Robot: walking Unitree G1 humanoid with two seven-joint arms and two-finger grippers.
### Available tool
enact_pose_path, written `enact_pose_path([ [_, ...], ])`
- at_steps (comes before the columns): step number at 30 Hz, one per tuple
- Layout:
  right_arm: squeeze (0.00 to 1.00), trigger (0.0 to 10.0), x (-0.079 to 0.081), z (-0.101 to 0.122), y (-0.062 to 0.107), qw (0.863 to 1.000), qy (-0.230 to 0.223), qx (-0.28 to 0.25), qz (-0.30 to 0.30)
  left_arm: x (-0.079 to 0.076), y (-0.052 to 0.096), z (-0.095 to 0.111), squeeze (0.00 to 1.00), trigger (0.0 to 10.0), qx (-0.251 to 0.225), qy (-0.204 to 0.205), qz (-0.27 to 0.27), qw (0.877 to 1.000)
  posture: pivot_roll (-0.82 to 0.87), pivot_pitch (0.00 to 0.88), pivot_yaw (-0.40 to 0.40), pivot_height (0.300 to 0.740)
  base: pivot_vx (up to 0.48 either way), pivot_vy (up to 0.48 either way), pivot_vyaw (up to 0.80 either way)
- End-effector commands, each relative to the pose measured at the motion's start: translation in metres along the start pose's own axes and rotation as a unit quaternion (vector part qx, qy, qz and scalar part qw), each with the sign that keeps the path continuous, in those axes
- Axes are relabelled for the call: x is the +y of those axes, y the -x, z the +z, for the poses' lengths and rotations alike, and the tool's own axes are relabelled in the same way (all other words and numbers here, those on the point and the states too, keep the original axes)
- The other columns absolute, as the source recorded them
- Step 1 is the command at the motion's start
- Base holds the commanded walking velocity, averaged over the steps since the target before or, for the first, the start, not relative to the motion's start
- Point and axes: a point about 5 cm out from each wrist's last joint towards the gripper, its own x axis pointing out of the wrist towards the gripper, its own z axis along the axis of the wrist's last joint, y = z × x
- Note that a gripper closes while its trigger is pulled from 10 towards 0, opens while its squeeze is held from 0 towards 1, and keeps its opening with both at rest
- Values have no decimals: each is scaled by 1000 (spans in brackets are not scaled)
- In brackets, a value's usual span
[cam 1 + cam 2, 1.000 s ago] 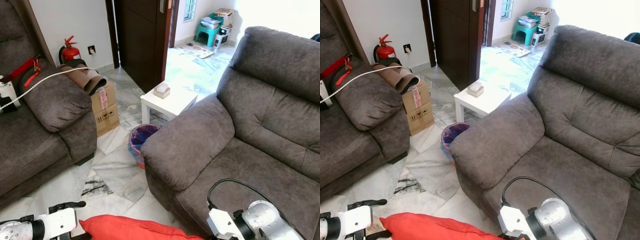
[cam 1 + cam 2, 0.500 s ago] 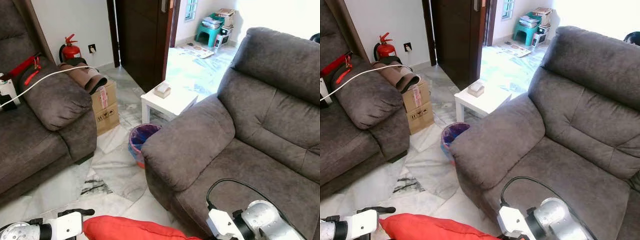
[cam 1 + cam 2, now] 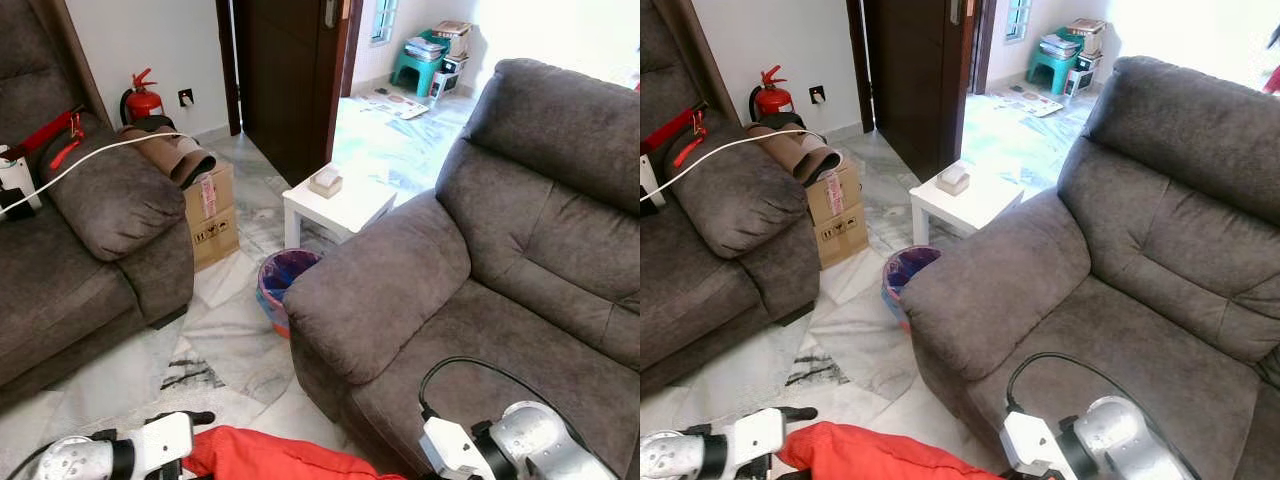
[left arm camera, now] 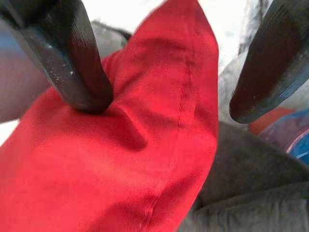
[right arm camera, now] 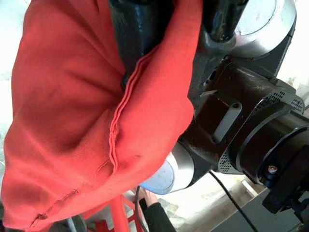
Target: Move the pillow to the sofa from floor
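The left gripper grabs the pillow's thin seamed edge [image 4: 182, 104] next, since the pillow's red body spreads wider than the open fingers.
The red pillow [image 3: 270, 460] lies low at the bottom edge of the eye views, between my two arms, over the marble floor. My left gripper [image 4: 169, 96] is open around a corner of the pillow [image 4: 120, 164]. One of its fingers [image 4: 72, 58] presses into the cloth and the other stands off it. My right gripper [image 5: 178, 53] is shut on a fold of the pillow [image 5: 67, 111] at its seam. The grey sofa [image 3: 500, 300] stands just to the right, its seat beside my right arm [image 3: 510, 450].
A second grey sofa [image 3: 90, 220] is on the left with a white cable over its arm. Between the sofas stand a cardboard box [image 3: 210, 215], a bin [image 3: 285, 275] and a white side table [image 3: 335, 200]. Behind are a fire extinguisher [image 3: 140, 100] and an open doorway.
My left arm has slid to the right along the floor, up to the pillow's left corner. The pillow's left end sits a little further right in view. My right arm has barely moved.
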Motion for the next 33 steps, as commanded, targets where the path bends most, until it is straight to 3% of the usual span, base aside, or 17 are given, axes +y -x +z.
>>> enact_pose_path([
  [1, 0, 10000, 1, 16, -1, 999, 37, -27, 22, -10, -5, -2, 0, 10000, -1, 14, -22, 1000, 157, 100, -79, 740, 0, 0, 0],
  [8, 0, 10000, 0, 18, -1, 999, 38, -27, 22, -23, -14, -2, 0, 10000, -15, 51, -57, 997, 154, 105, -82, 740, 0, 0, 0],
  [14, 0, 10000, -1, 17, -2, 999, 37, -26, 21, -30, -11, -6, 0, 10000, 2, 51, -98, 994, 157, 109, -81, 740, 0, 0, 0],
  [15, 0, 10000, -1, 18, -3, 999, 37, -27, 22, -31, -10, -7, 0, 4941, 6, 49, -101, 994, 158, 113, -81, 740, 0, 0, 0],
  [16, 0, 10000, -1, 18, -3, 999, 38, -27, 22, -31, -10, -6, 0, 4941, 6, 48, -101, 994, 158, 114, -81, 740, 0, 0, 0],
  [17, 0, 10000, -1, 18, -3, 999, 38, -27, 22, -31, -10, -6, 0, 1529, 5, 49, -101, 994, 157, 115, -81, 740, 0, 0, 0],
  [18, 0, 10000, -1, 18, -3, 999, 38, -27, 22, -31, -10, -6, 0, 0, 5, 53, -101, 993, 157, 116, -81, 740, 0, 0, 0],
  [33, 0, 10000, -3, 17, -4, 999, 38, -24, 18, -36, -8, -8, 0, 0, 15, 64, -125, 990, 163, 113, -78, 740, 0, 0, 0],
])
